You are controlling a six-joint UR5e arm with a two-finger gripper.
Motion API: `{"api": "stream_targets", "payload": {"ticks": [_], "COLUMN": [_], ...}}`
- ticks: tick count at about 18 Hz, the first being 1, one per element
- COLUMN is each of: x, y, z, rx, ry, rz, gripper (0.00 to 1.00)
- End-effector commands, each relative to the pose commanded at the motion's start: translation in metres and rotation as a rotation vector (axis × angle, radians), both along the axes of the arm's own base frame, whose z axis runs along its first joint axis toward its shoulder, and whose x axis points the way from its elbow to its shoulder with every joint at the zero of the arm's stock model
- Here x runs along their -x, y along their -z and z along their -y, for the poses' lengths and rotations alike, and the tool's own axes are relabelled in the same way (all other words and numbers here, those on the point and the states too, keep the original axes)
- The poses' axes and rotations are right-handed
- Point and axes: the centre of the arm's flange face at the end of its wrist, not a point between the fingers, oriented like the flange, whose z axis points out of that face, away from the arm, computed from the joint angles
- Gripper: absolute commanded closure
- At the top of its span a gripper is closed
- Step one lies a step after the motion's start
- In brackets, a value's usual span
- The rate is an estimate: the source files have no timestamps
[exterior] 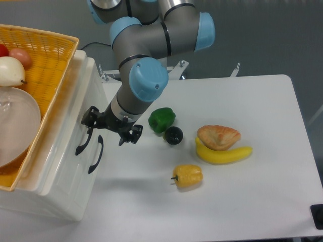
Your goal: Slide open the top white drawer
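My gripper grabs the top white drawer by its curved black handle [82, 143] next and slides the drawer open.
The white cabinet stands at the left, its front facing right. The top white drawer [74, 113] looks closed, and its curved black handle [82, 143] sits just left of the lower drawer's identical handle [95, 154]. My gripper [109, 127] hovers in front of the drawer face, open, with nothing between its fingers. One fingertip [89, 119] is right above the upper handle's top end. I cannot tell whether it touches. The other fingertip [131, 134] hangs over the table.
A yellow woven basket [53, 60] with a plate and fruit rests on the cabinet. On the table lie a green pepper [162, 119], a black ball [173, 135], a bread piece [218, 136], a banana [225, 155] and a yellow pepper [187, 175].
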Motion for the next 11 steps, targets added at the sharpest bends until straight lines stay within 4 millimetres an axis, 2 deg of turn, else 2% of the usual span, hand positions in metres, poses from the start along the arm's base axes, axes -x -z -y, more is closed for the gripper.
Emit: {"api": "stream_targets", "payload": {"ticks": [11], "x": [0.0005], "y": [0.0046], "z": [-0.0015], "rx": [0.007], "ry": [0.001], "rz": [0.002], "gripper": [0.0]}}
